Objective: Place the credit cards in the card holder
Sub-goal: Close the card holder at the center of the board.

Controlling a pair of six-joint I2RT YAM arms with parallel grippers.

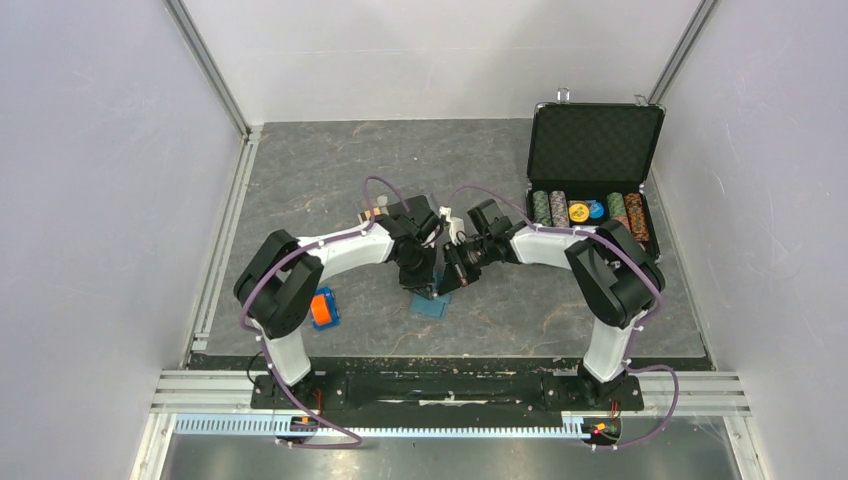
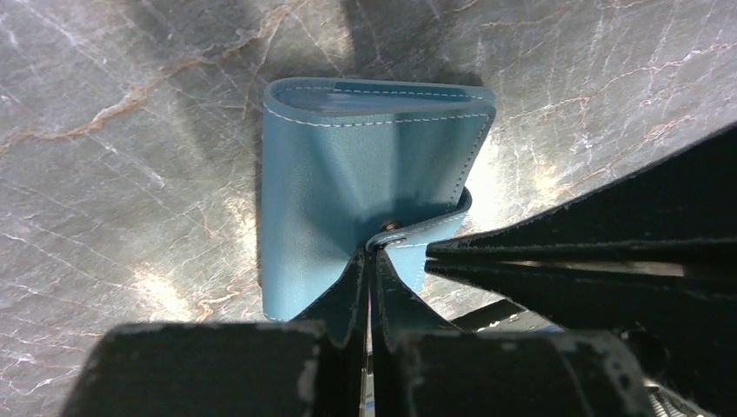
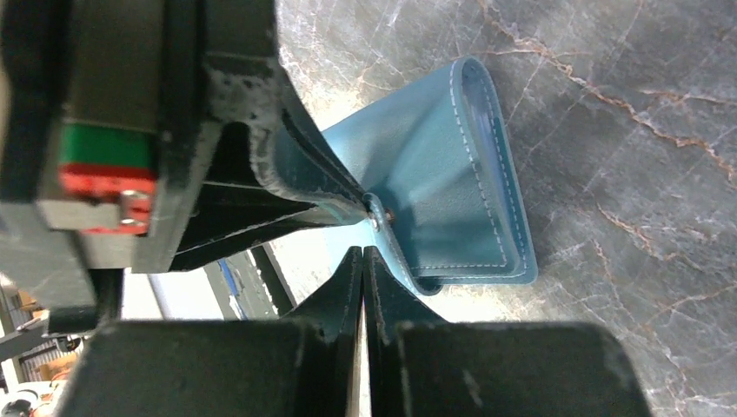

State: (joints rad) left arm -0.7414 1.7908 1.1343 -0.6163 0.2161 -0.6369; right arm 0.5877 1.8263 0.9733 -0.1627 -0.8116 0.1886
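Note:
The card holder would stay if I lifted my right gripper now, because the gripper is shut and empty just short of the snap tab.
The teal card holder lies folded on the dark stone tabletop and shows small under both wrists in the top view. My left gripper is shut on its cover edge right at the snap tab. My right gripper is shut with nothing between its fingers, its tips just short of the tab and the card holder. The two grippers meet almost tip to tip at the snap. The credit cards are out of view.
An open black chip case with rows of chips stands at the back right. An orange-and-blue block lies beside the left arm's elbow. A small tan and white item peeks out behind the left arm. Grey walls enclose the table.

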